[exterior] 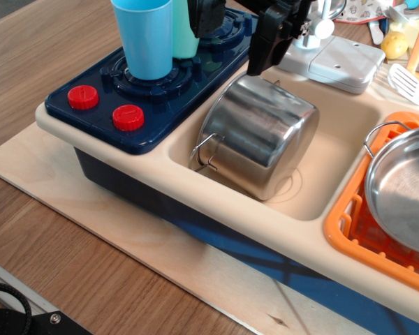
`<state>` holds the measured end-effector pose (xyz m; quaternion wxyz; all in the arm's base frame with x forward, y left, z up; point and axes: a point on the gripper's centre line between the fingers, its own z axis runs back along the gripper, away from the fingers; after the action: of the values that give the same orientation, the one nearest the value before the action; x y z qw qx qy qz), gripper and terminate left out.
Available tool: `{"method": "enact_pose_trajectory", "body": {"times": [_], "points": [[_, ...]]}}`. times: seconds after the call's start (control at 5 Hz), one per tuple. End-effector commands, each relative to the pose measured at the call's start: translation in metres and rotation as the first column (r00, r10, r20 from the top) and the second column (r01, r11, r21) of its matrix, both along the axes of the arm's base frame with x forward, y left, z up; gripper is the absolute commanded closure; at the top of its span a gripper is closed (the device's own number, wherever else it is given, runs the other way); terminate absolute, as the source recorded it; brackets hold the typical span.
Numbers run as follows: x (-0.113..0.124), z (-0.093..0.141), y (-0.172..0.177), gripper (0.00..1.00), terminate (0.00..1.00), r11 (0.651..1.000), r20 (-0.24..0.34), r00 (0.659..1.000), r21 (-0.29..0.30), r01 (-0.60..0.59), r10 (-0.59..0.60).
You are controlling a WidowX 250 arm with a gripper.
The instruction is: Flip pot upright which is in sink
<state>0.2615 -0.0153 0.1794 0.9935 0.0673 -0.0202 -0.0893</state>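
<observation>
The gripper grabs the steel pot by its rim (219,100) next, to flip the pot upright in the sink (335,132).
The shiny steel pot (262,136) lies tilted in the beige sink (335,132). Its mouth faces down and to the left against the sink's left wall, and its base points up and to the right. A thin wire handle (206,150) shows at its lower left rim. My black gripper (227,50) hangs at the top of the view, just above the pot's upper edge. Its jaws stand apart, with one finger (265,42) reaching down to the pot's top edge; I cannot tell if it touches. The other finger is over the stove. Nothing is held.
A dark blue toy stove (105,112) with red knobs and a blue cup (146,38) sits to the left. A white faucet block (335,63) stands behind the sink. An orange dish rack (346,223) holding a wide steel pan (405,188) is on the right.
</observation>
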Motion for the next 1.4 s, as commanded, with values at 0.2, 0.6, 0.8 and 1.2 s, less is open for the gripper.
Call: {"method": "enact_pose_trajectory", "body": {"times": [0.2,0.6,0.8,1.2], "points": [[0.011,-0.001,0.001,0.00,0.00,0.990,-0.011,1.000,-0.144,-0.008,0.006],[0.022,-0.022,-0.001,0.00,0.00,0.971,0.035,0.999,-0.240,-0.020,0.029],[0.019,-0.035,-0.006,0.00,0.00,0.951,0.068,0.994,-0.302,-0.065,0.090],[0.021,-0.058,-0.027,0.00,0.00,0.897,0.102,0.975,-0.421,-0.136,0.196]]}}
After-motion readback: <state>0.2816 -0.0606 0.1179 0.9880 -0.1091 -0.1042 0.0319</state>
